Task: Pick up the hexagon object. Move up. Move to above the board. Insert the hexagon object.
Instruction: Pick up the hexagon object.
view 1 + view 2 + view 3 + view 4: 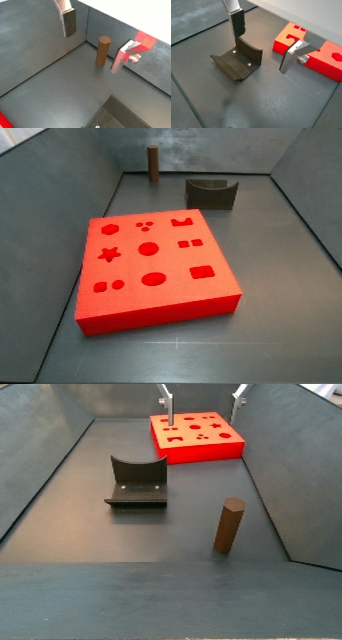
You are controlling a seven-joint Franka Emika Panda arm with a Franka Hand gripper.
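The robot should insert the hexagon object into the board [154,263], so it needs to grab the object by its top end [152,149] with its gripper next.
The hexagon object [230,525] is a slim reddish-brown peg standing upright on the grey floor near a wall; it also shows in a side view [152,163] and in a wrist view [103,50]. The board [154,263] is a thick bright red slab with shaped holes, also seen in a side view [197,434] and partly in a wrist view [308,50]. My gripper [203,399] hangs high above the floor, open and empty, on the peg's side of the board. Its fingers [69,22] stand wide apart in both wrist views, and the gripper [261,54] holds nothing.
The dark fixture [138,482] stands on the floor between board and peg, also in a side view [211,191] and a wrist view [238,62]. Grey walls [40,444] enclose the floor on all sides.
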